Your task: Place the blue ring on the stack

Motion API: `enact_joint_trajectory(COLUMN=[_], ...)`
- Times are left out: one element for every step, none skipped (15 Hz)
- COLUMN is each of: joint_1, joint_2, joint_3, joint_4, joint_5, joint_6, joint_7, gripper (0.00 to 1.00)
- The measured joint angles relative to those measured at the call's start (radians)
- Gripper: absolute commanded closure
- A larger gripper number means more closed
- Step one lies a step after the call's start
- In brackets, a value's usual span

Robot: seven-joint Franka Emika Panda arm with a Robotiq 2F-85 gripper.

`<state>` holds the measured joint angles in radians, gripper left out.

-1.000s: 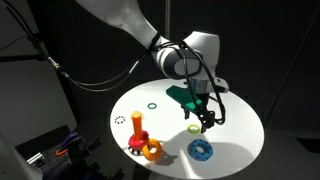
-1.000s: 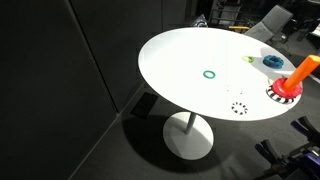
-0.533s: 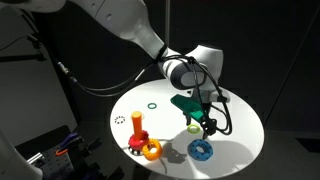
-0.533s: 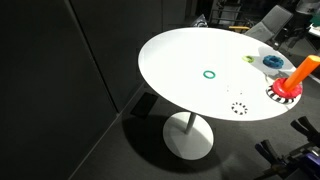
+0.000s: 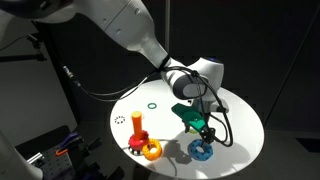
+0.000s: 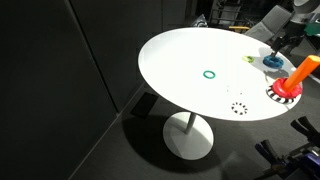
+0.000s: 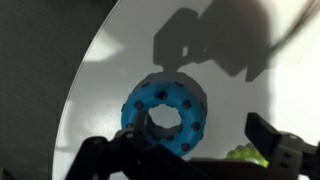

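Note:
My gripper next needs to grip the near side of the ring's rim to lower the blue ring (image 5: 202, 151) over the stack's peg, as this keeps the ring flat and its hole mostly open.
The blue ring (image 5: 202, 151) lies flat near the front edge of the white round table (image 5: 240, 125). It also shows in an exterior view (image 6: 272, 62) and fills the middle of the wrist view (image 7: 165, 111). My gripper (image 5: 207, 136) is open and empty, hovering just above the ring. In the wrist view its fingers (image 7: 193, 127) straddle the ring's right side. It also shows in an exterior view (image 6: 283, 42). The stack (image 5: 138, 125), an upright orange-red peg on a reddish base, stands at the table's side, apart from the gripper, and shows in an exterior view (image 6: 297, 76).
A thick orange ring (image 5: 152, 151) lies next to the stack's base. A thin green ring outline (image 5: 151, 106) and a dotted circle (image 5: 120, 120) mark the tabletop. A yellow-green ring outline (image 7: 245, 155) lies beside the blue ring. The surroundings are dark.
My gripper has lowered over the blue ring. The rings and stack have not moved.

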<state>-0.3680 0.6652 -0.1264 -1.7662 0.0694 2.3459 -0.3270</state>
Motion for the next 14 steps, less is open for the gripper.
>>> enact_joint_trajectory(joint_1=[-0.001,-0.001,-0.002,-0.002,-0.002,-0.002,-0.002,-0.002,-0.002,-0.002,-0.002,-0.002,-0.002,-0.002], joint_2=[0.007,0.014,0.021,0.028,0.034,0.041,0.047,0.053,0.059,0.065,0.071,0.075,0.08,0.083], joint_3=[0.003,0.005,0.007,0.01,0.012,0.014,0.016,0.018,0.019,0.019,0.02,0.02,0.02,0.02], joint_4=[0.003,0.006,0.01,0.012,0.016,0.02,0.024,0.028,0.034,0.04,0.043,0.047,0.051,0.056], joint_5=[0.0,0.0,0.0,0.0,0.0,0.0,0.0,0.0,0.0,0.0,0.0,0.0,0.0,0.0], joint_6=[0.0,0.0,0.0,0.0,0.001,0.001,0.002,0.006,0.011,0.016,0.022,0.026,0.029,0.03], joint_7=[-0.006,-0.011,-0.016,-0.022,-0.028,-0.032,-0.034,-0.036,-0.038,-0.042,-0.047,-0.051,-0.054,-0.056], gripper=[0.0,0.0,0.0,0.0,0.0,0.0,0.0,0.0,0.0,0.0,0.0,0.0,0.0,0.0])
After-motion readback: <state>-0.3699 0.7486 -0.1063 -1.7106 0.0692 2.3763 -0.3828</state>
